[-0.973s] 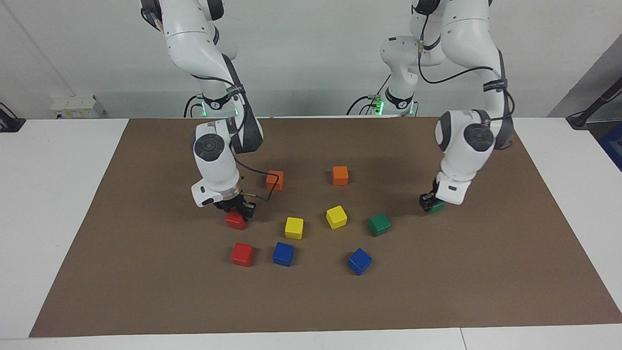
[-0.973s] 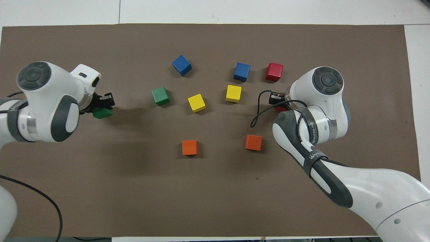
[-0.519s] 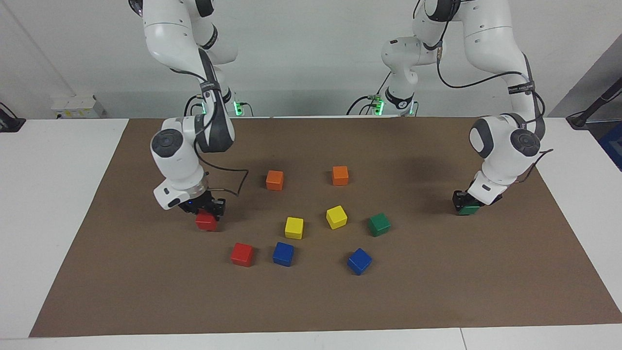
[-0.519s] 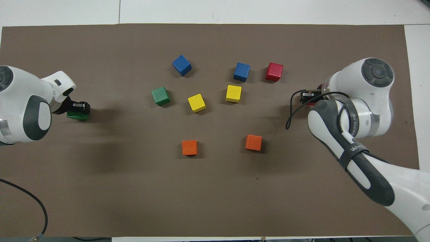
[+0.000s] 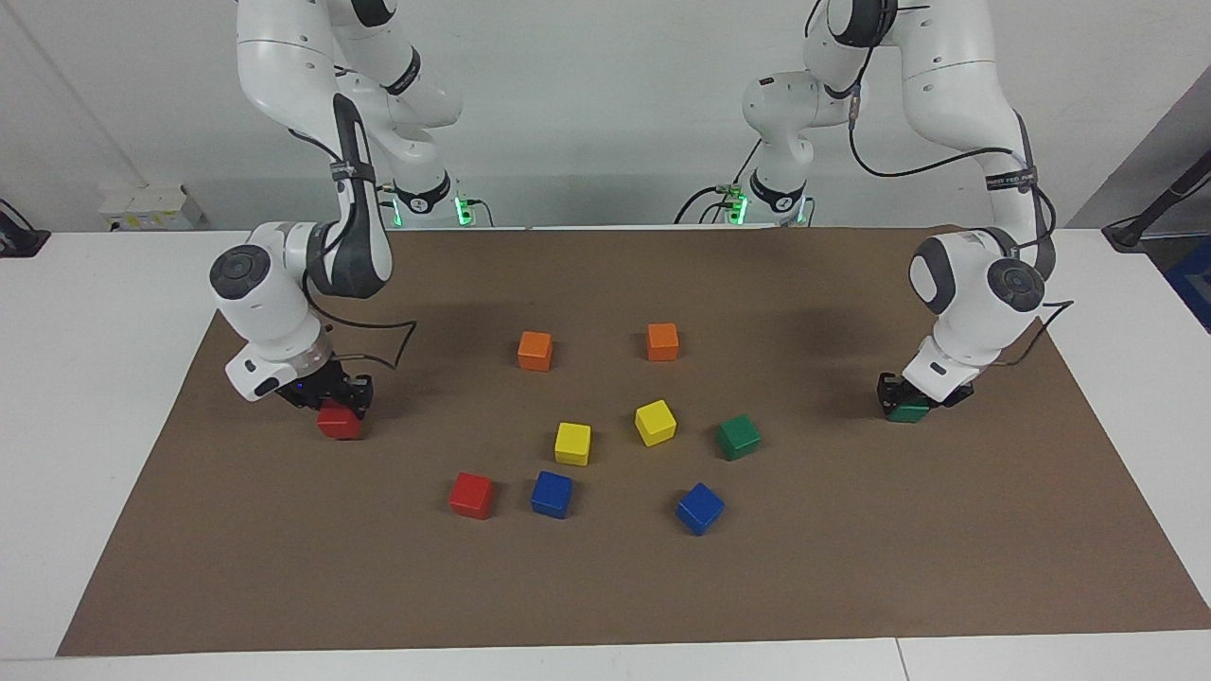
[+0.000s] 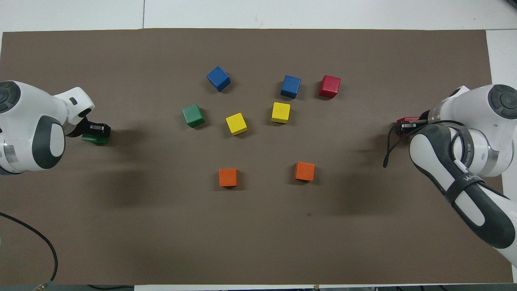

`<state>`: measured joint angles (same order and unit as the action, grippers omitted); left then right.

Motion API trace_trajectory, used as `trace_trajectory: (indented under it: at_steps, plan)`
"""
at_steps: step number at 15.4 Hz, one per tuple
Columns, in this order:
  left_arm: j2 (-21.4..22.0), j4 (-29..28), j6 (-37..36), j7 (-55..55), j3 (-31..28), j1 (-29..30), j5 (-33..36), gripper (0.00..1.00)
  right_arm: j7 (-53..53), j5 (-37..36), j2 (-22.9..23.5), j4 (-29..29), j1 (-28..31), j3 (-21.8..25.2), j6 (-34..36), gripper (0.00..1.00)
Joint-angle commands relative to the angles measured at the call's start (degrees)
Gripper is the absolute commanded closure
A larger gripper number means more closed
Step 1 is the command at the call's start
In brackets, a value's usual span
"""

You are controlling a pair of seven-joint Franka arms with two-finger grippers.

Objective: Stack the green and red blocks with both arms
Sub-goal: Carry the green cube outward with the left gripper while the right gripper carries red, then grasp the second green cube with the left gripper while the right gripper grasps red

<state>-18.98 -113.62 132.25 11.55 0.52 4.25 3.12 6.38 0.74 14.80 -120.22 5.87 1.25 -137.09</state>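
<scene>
The red block [image 6: 408,119] is low on the brown mat and would stand, so it is now time for my right gripper to open.
My right gripper [image 5: 338,399] is shut on a red block [image 5: 340,421] and holds it low over the brown mat near the right arm's end; gripper [image 6: 406,127] and block [image 6: 407,120] also show in the overhead view. My left gripper [image 5: 906,397] is shut on a green block [image 5: 910,412], low at the mat near the left arm's end; they show in the overhead view too, gripper [image 6: 96,131] and block [image 6: 95,140]. I cannot tell whether either block touches the mat. A second red block [image 5: 471,495] [image 6: 330,86] and a second green block [image 5: 738,437] [image 6: 193,115] lie loose mid-mat.
Two orange cubes [image 5: 535,350] [image 5: 662,341] lie nearer the robots. Two yellow cubes [image 5: 572,443] [image 5: 655,422] and two blue cubes [image 5: 552,494] [image 5: 700,508] lie among the loose red and green blocks. The brown mat [image 5: 605,586] covers the white table.
The right gripper has carried its red block outward toward the right arm's end of the mat. The left gripper carried its green block toward the left arm's end, then nearly stopped.
</scene>
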Motion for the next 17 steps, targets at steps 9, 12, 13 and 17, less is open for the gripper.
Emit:
trace_trajectory:
  at_steps: [9, 12, 13, 17]
  plan:
    - [-9.3, 22.5, -9.0, -39.3, 0.1, -16.2, -7.5, 0.0, 0.7, 0.0, -1.1, 2.8, -1.6, -0.8, 2.2, 0.0]
    - [-10.8, 23.2, -8.2, -41.0, -0.4, -21.0, -2.7, 0.0, -8.8, -2.7, 2.3, 14.9, -6.9, -0.7, 11.8, 0.0]
    - [-11.3, 23.4, -7.6, -42.7, -0.4, -22.3, -2.5, 0.0, -13.4, -3.5, 4.0, 19.2, -8.9, -0.8, 14.6, 0.0]
    - [-11.6, 21.0, -4.3, -44.9, -0.6, -24.5, -1.7, 0.0, -24.2, -2.6, 10.2, 29.1, -13.7, -0.9, 17.4, 0.0]
